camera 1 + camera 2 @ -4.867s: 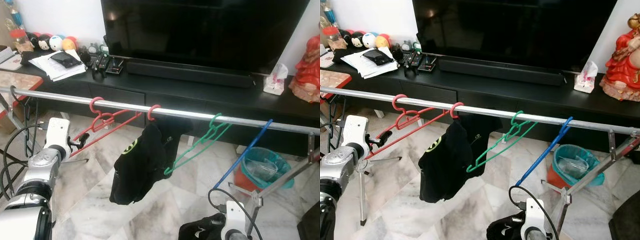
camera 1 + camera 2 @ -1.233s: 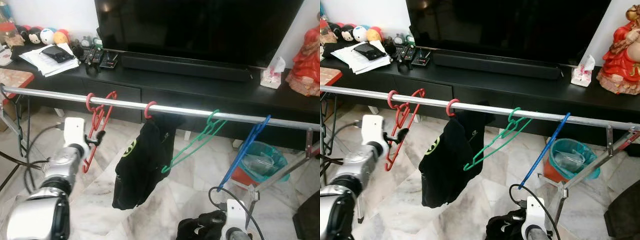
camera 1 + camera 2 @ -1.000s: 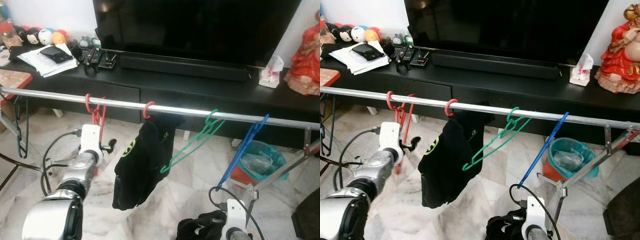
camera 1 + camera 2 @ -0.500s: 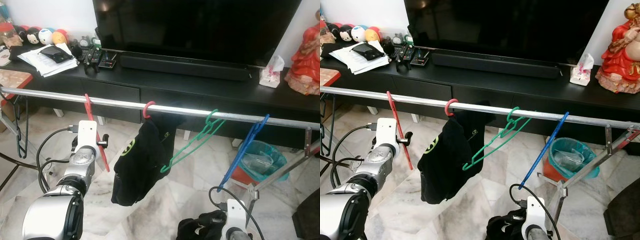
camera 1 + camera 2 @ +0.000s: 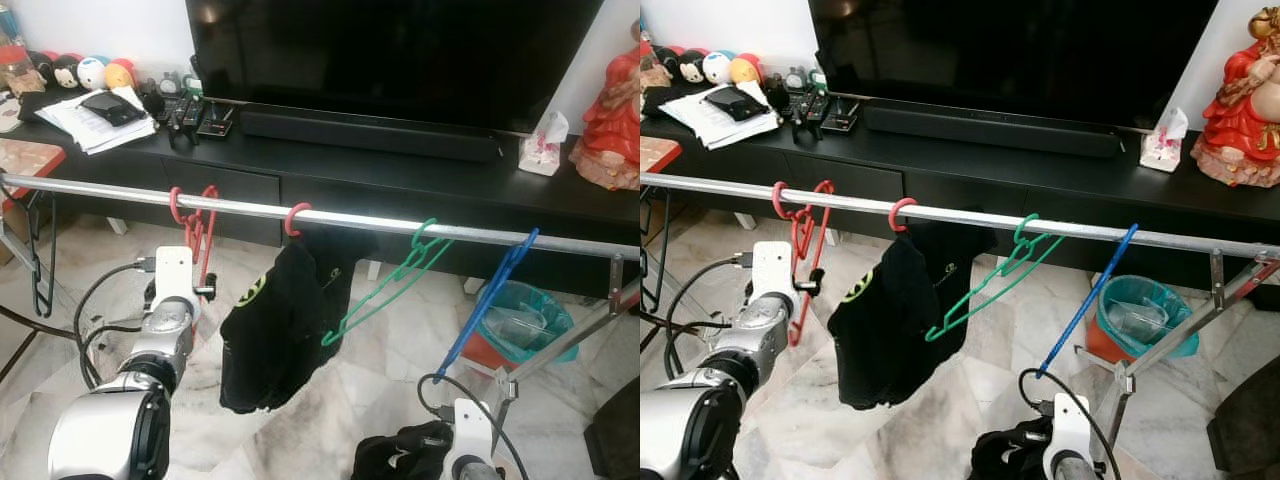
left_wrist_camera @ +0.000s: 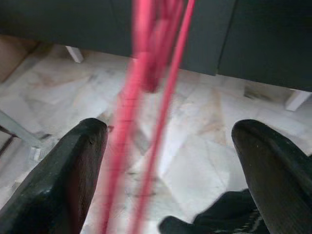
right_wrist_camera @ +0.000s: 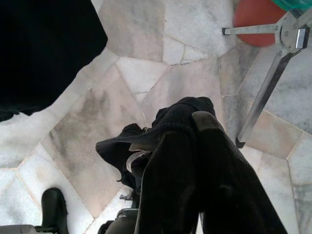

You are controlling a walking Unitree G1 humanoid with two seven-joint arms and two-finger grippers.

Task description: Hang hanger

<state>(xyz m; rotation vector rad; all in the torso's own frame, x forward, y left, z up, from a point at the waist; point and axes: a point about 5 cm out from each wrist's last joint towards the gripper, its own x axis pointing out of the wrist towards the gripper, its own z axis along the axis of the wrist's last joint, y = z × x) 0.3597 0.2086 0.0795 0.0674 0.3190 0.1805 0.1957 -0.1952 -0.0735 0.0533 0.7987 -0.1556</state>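
My left gripper grabs the red plastic hanger by its free-hanging arm (image 5: 203, 262) (image 6: 127, 105) below next, since the metal bar fills the hanger's hook.
A red hanger (image 5: 193, 218) hangs by its hook from the metal rail (image 5: 400, 222), near the rail's left end. My left gripper (image 6: 170, 142) is open just below and in front of it; the blurred red plastic bars (image 6: 163, 105) run between the spread fingers without touching them. Further along the rail hang a black shirt (image 5: 275, 330) on a red hook, a green hanger (image 5: 385, 290) and a blue hanger (image 5: 487, 303). My right gripper (image 7: 193, 125) is low over the floor, shut on a bundle of black cloth (image 7: 146, 146).
A black TV cabinet (image 5: 400, 180) with a large TV stands right behind the rail. A teal bin (image 5: 525, 335) and the rack's slanted metal leg (image 5: 560, 350) are at the right. A dark wire hanger (image 5: 38, 270) hangs at the rail's far left. Marble floor lies below.
The red hanger, edge-on and slanted beside my left gripper half a second ago, has now turned a little, still narrow but with its plastic bars showing apart. The black shirt has turned slightly on its hook. The right arm is unchanged.
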